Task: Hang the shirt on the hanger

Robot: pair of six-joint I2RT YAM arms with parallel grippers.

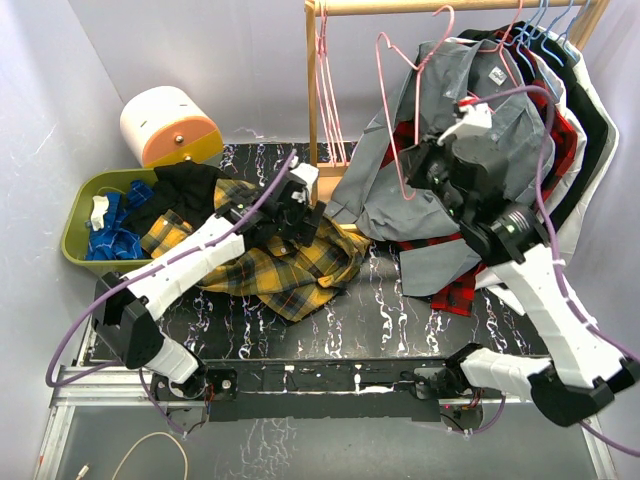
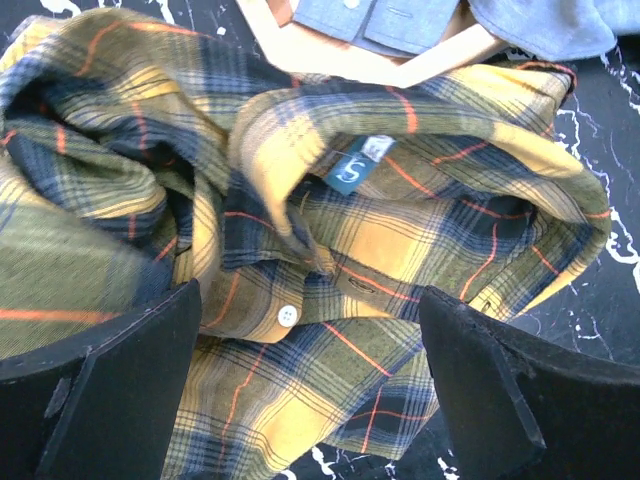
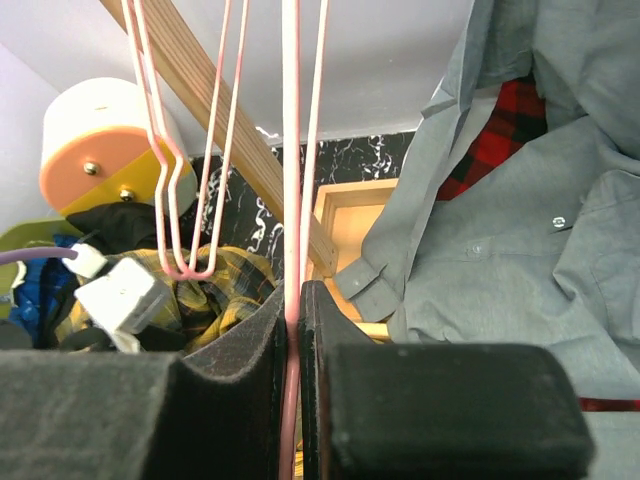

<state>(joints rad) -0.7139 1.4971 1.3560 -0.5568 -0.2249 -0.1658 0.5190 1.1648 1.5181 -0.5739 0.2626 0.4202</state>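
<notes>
My left gripper takes hold of the plaid shirt by its collar edge (image 2: 287,188) next, which leaves the labeled neck opening free for inserting the hanger.
The yellow, black and green plaid shirt (image 1: 290,262) lies crumpled on the black marble table. In the left wrist view its collar and the blue size label (image 2: 350,172) face up. My left gripper (image 1: 298,212) hovers right over the collar (image 2: 308,300), open and empty, one finger on each side. My right gripper (image 1: 420,172) is raised in front of the hanging clothes and is shut on the wire of the pink hanger (image 1: 392,110). In the right wrist view the wire (image 3: 291,150) runs straight up from between the closed fingers (image 3: 292,300).
A wooden rack (image 1: 312,80) holds spare pink hangers (image 1: 325,90), blue hangers (image 1: 540,25), a grey shirt (image 1: 470,110) and a red-and-black plaid shirt (image 1: 455,290). A green bin of clothes (image 1: 75,235) and a white-and-orange cylinder (image 1: 165,125) stand at the back left.
</notes>
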